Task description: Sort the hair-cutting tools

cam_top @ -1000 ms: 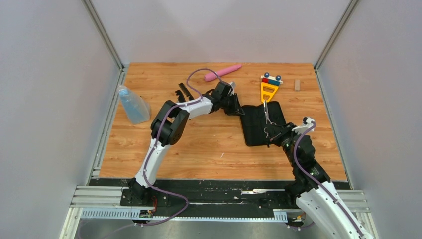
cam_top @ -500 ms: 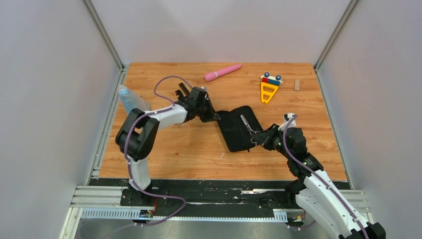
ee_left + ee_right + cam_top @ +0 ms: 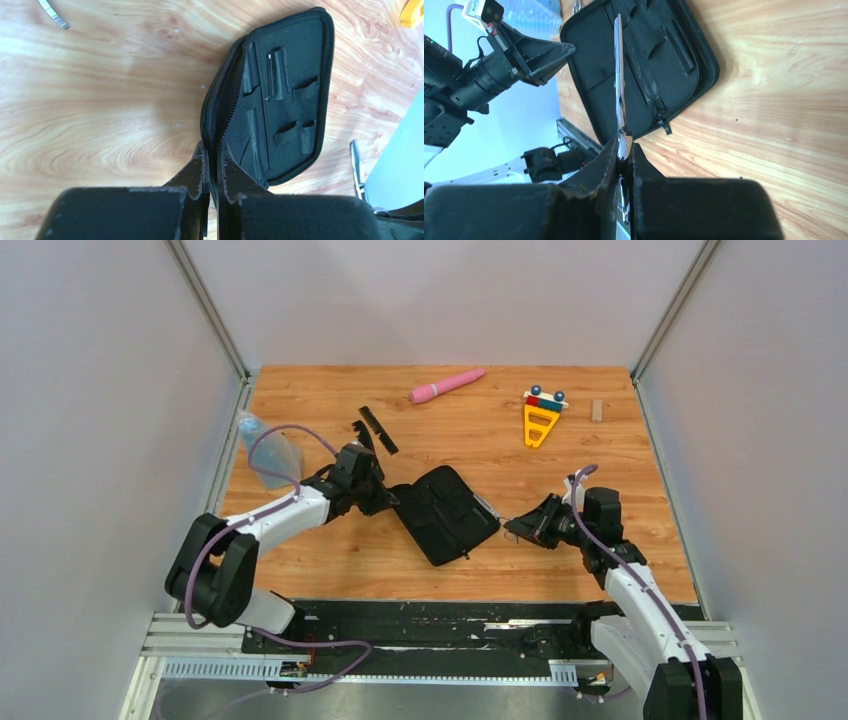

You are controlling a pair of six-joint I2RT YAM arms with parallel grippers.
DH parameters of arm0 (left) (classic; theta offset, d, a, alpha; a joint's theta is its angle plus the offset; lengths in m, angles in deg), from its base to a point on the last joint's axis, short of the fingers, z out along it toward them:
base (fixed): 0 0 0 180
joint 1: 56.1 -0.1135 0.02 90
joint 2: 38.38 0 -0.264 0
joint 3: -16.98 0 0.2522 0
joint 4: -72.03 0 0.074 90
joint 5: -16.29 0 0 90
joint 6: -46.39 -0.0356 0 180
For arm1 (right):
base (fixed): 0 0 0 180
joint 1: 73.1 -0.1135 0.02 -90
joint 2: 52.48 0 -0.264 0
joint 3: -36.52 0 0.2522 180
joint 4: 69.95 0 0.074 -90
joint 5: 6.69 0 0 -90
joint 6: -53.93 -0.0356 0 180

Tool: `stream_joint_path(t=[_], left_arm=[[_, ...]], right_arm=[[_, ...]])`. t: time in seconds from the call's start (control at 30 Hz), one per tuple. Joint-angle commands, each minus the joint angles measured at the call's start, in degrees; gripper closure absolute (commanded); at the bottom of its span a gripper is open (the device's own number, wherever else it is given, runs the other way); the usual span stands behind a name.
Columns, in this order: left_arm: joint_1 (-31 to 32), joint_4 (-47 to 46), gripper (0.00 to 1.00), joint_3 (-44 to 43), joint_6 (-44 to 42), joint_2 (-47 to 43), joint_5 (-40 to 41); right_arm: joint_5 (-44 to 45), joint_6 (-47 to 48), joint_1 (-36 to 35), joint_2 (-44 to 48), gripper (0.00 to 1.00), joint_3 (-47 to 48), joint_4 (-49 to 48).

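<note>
The silver scissors have blades outside the case's loops and would drop loose by the case's edge if I opened, so my right gripper should move them about 6 cm down and about 4 cm to the left first, then let go.
My left gripper is shut on the zipper edge of the open black zip case; in the left wrist view its fingers pinch that edge of the case. My right gripper is shut on silver scissors, held just right of the case, with the blades pointing over the case. The scissors' tip also shows in the left wrist view. Two black combs lie at the back left, beyond the left gripper. I see a second pair of scissors by the combs, partly hidden.
A pink wand lies at the back centre. A yellow toy and a small wooden block sit at the back right. A clear plastic bottle lies at the left edge. A thin silver strip lies on the wood.
My left gripper has dragged the case left and toward the near edge. My right gripper followed a little left with the scissors, which now point in from beside the case's right edge.
</note>
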Motion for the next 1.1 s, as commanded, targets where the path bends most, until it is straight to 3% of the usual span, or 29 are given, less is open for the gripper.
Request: stream_joint_path(t=[0.0, 0.3, 1.07], left_arm=[[-0.54, 1.6, 1.0, 3.71, 3.6, -5.03, 6.3], [-0.54, -2.82, 1.0, 8.91, 8.03, -7.18, 4.2], [-0.55, -4.16, 1.0, 11.13, 8.71, -6.41, 0.48]], right_arm=[[-10.24, 1.28, 0.33, -4.38, 1.0, -0.15, -5.88], [-16.79, 1.04, 0.36, -17.11, 1.0, -0.88, -13.08], [-10.64, -0.55, 0.37, -27.33, 1.0, -5.3, -24.03]])
